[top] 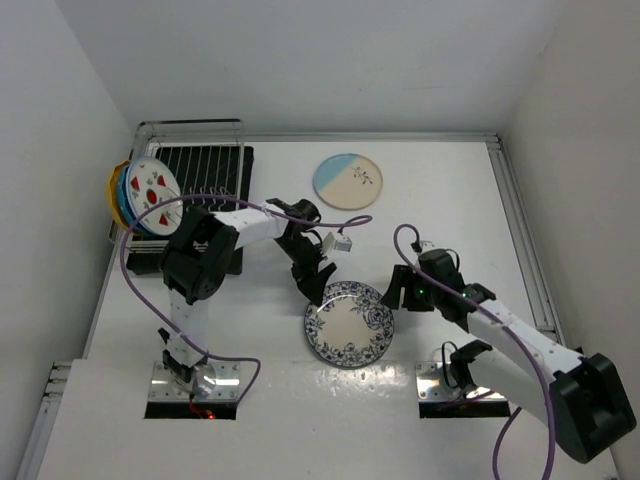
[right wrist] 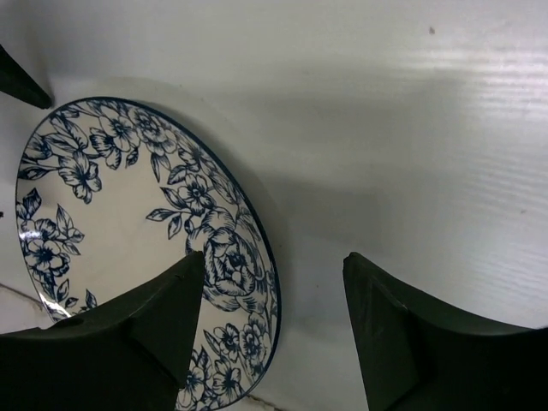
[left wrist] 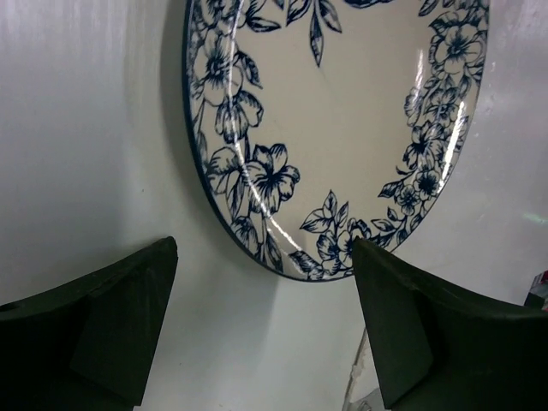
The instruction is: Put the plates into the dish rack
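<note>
The left gripper grabs the floral plate's far rack-side rim (top: 319,296) next. That leaves the plate's opposite rim free to slot into the dish rack (top: 205,165).
The white plate with blue floral pattern (top: 349,323) lies flat on the table near the front; it also shows in the left wrist view (left wrist: 342,128) and the right wrist view (right wrist: 128,248). My left gripper (top: 315,285) (left wrist: 265,325) is open and empty, just off the plate's far-left rim. My right gripper (top: 398,290) (right wrist: 274,291) is open and straddles the plate's right rim, one finger above the plate and one above the table. The blue-and-cream plate (top: 347,180) lies flat farther back. The strawberry plate (top: 153,186) stands in the dish rack (top: 205,165), with the yellow plate (top: 114,188) and a teal edge behind it.
The rack sits on a black tray (top: 246,168) at the back left, against the left wall. Purple cables loop from both arms over the table. A raised rail (top: 515,220) runs along the table's right side. The arm bases stand at the front edge.
</note>
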`<state>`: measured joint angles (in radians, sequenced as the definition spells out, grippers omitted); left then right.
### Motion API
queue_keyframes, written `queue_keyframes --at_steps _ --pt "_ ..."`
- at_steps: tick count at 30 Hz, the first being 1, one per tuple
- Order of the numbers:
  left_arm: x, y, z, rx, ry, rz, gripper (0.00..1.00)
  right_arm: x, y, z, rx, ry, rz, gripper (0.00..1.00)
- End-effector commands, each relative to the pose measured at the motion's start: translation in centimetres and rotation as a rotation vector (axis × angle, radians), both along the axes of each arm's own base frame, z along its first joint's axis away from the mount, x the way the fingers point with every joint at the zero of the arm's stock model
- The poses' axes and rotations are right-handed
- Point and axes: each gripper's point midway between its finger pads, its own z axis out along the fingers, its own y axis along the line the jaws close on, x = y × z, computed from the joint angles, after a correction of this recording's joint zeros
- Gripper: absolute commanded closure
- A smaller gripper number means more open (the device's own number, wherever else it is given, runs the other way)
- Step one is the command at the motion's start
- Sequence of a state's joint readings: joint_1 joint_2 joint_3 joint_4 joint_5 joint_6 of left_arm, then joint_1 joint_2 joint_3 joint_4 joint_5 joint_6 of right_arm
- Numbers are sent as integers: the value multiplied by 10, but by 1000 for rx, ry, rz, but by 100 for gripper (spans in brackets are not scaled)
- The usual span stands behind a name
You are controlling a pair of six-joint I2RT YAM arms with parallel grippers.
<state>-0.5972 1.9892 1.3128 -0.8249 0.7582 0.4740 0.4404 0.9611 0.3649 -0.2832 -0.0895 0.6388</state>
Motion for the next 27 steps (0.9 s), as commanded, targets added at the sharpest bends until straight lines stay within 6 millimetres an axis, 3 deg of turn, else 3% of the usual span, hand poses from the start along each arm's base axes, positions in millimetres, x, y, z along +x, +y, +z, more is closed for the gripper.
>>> queue_keyframes --at_steps 1,5,6,10,13,16,19,22,27 --pt "-8 -14 -6 -34 41 -17 11 -10 4 -9 60 13 -66 35" --pt "-35 -15 -17 -11 88 -71 14 -26 5 -23 80 61 -71 37" --pt "-33 -16 -18 -18 78 -72 15 -25 7 -24 91 60 -75 39" --pt "-43 -18 -35 21 107 -80 26 -31 11 -34 116 85 -78 51" --pt "-46 -15 -45 46 140 -72 33 -31 16 -41 148 89 -88 67" --pt "-45 -18 -46 39 146 -73 38 -21 21 -40 179 49 -102 89" --pt "-39 -17 -44 32 139 -59 39 -14 21 -41 177 23 -119 100" --pt "-22 -3 -46 46 138 1 30 -8 18 -41 153 -10 -111 100" --pt "0 11 -42 41 116 61 28 17 19 -25 156 -193 -79 100"
